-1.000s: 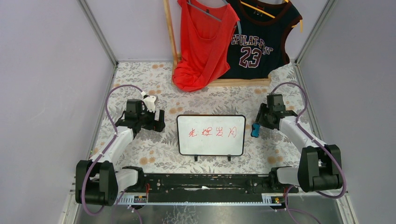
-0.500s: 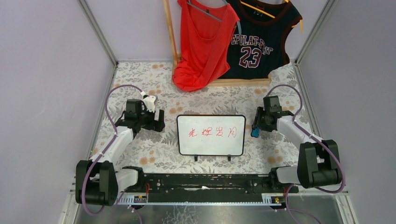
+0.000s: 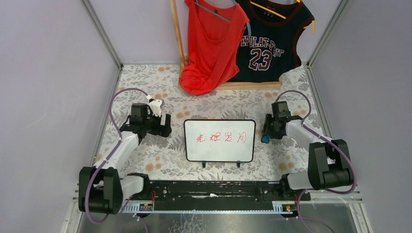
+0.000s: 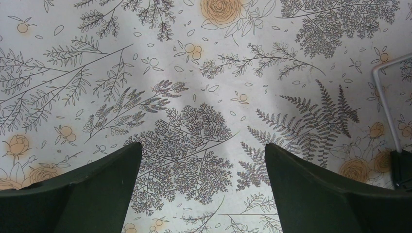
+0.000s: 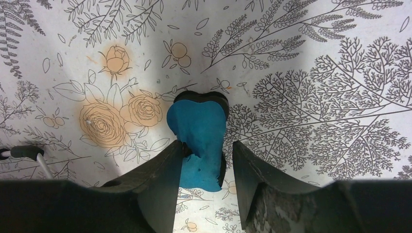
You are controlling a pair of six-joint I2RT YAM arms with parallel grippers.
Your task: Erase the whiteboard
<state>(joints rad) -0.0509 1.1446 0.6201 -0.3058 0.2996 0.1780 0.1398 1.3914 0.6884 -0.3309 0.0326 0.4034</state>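
My right gripper is ready to close on the eraser's narrow middle (image 5: 202, 145) and should do so. My fingers reach down on either side of the eraser's middle.
The whiteboard (image 3: 219, 140) lies in the middle of the floral cloth, with red handwritten characters across it and two small black feet at its near edge. A blue eraser (image 3: 265, 137) lies just right of the board. My right gripper (image 3: 266, 131) is down over the eraser. In the right wrist view the eraser (image 5: 200, 131) sits between the jaws of the right gripper (image 5: 208, 145): the left finger touches it and a gap shows at the right finger. My left gripper (image 3: 165, 126) is left of the board, open and empty over bare cloth (image 4: 203, 145).
A wooden rack (image 3: 177, 34) at the back holds a red top (image 3: 211, 43) and a dark jersey (image 3: 267, 43). Grey walls close in both sides. The black rail (image 3: 209, 189) with the arm bases runs along the near edge.
My right arm has swung left and down, bringing its gripper over the blue eraser. The left arm and the whiteboard have not moved.
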